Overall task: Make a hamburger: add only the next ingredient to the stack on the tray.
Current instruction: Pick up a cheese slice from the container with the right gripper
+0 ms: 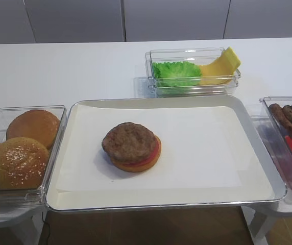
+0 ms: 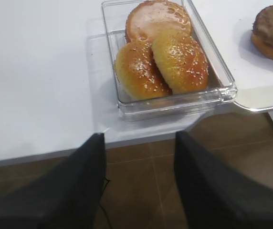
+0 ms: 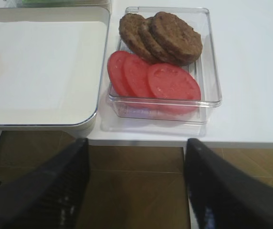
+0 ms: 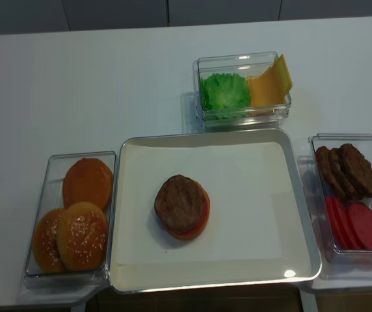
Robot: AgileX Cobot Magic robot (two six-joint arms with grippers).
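Note:
My right gripper pinches the cheese slice by its raised edge above the box's rim (image 4: 284, 71) next. Box sides and lettuce (image 4: 224, 91) crowd the rest of the cheese slice.
The stack (image 1: 131, 146) (image 4: 181, 207) of tan bun, tomato and brown patty stands in the left half of the silver paper-lined tray (image 1: 268, 153) (image 4: 296, 214). The yellow cheese slice (image 1: 220, 66) (image 4: 269, 82) leans in the right half of a clear box behind the tray, beside green lettuce (image 1: 175, 72) (image 4: 224, 91). Neither arm shows in the two high views. My right gripper (image 3: 136, 188) hangs open over the floor, in front of the table edge near the patty-and-tomato box. My left gripper (image 2: 139, 183) is open too, off the table's front edge below the bun box. Both hold nothing.
A clear box of sesame buns (image 1: 21, 153) (image 2: 162, 59) (image 4: 75, 221) sits left of the tray. A clear box with patties (image 3: 162, 36) (image 4: 345, 170) and tomato slices (image 3: 155, 78) (image 4: 358, 224) sits to its right. Brown floor lies below the table's front edge.

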